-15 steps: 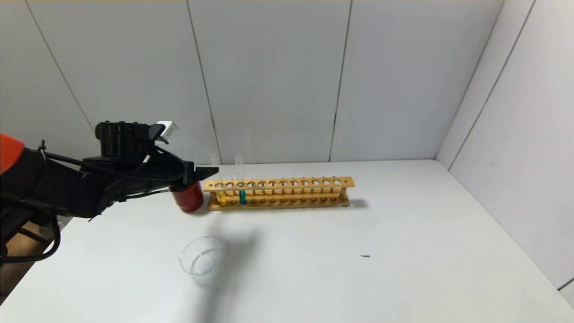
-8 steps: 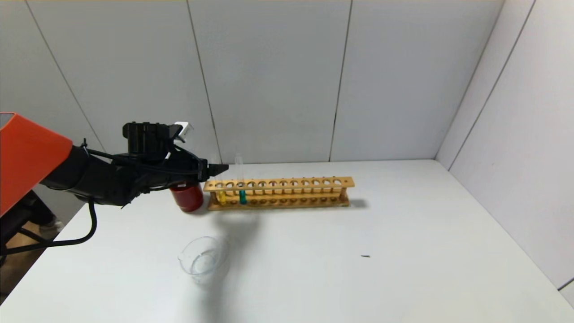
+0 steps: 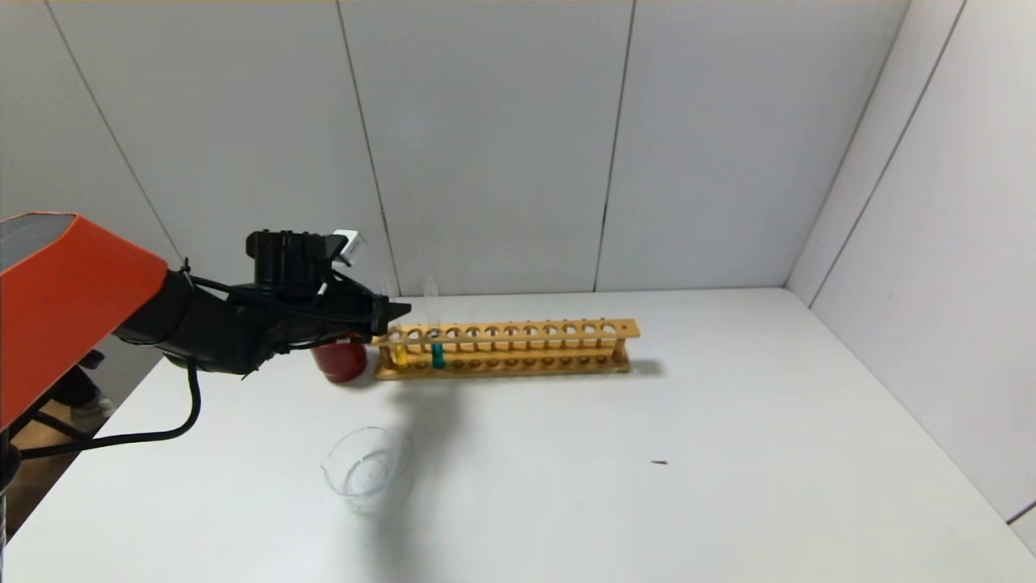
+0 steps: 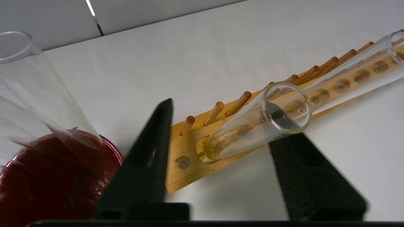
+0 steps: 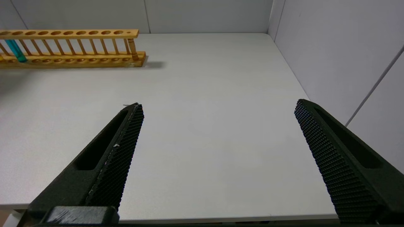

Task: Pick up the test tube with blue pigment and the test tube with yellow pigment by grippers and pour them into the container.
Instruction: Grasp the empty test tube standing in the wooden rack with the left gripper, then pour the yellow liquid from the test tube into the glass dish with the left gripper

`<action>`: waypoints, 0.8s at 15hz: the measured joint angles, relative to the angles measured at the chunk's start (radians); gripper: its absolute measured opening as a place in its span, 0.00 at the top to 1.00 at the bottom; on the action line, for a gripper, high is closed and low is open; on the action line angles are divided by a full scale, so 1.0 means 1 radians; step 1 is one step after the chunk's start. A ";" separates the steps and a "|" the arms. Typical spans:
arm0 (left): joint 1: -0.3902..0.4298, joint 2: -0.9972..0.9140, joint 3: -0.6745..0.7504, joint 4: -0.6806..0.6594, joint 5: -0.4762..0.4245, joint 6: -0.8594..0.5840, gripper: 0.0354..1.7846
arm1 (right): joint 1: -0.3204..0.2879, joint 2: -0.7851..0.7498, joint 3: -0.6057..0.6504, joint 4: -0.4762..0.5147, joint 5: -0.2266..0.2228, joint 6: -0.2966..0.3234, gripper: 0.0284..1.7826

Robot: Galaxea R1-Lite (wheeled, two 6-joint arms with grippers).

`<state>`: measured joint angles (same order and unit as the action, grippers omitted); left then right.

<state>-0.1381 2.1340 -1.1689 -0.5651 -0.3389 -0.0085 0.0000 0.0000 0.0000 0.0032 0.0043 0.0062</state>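
The rack closes around the lower end of the yellow test tube. My left gripper should grab the test tube by its bare upper part (image 3: 391, 300) next.
The test tube with yellow pigment (image 3: 398, 353) stands in the left end hole of the wooden rack (image 3: 526, 330). The test tube with blue pigment (image 3: 437, 354) stands two holes to its right. My left gripper (image 3: 395, 309) is open at the upper part of the yellow tube. In the left wrist view the yellow tube (image 4: 243, 130) lies between the two black fingers (image 4: 151, 148) of the gripper (image 4: 222, 121) without being clamped. The container (image 3: 368, 470), a clear glass dish, sits on the table nearer to me. My right gripper (image 5: 218, 104) is open and empty, out of the head view.
A dark red cup (image 3: 340, 361) holding colourless tubes (image 4: 34, 91) stands just left of the rack, close beside my left fingers. The rack (image 5: 72, 47) and blue tube (image 5: 15, 50) show far off in the right wrist view. White walls close the table's back and right.
My left arm has reached forward and to the right, bringing the open gripper from above the red cup to the yellow tube at the rack's left end. Nothing else moved.
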 joint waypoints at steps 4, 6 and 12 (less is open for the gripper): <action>-0.003 0.006 0.000 -0.005 0.001 0.001 0.83 | -0.001 0.000 0.000 0.000 0.000 0.000 0.02; -0.002 0.006 -0.001 -0.007 0.000 0.000 0.84 | -0.001 0.000 0.000 0.000 0.000 0.000 0.02; -0.002 -0.022 -0.006 -0.006 0.010 0.002 0.84 | 0.000 0.000 0.000 0.000 0.000 0.000 0.02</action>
<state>-0.1404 2.1123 -1.1747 -0.5711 -0.3294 -0.0066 0.0000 0.0000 0.0000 0.0028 0.0043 0.0062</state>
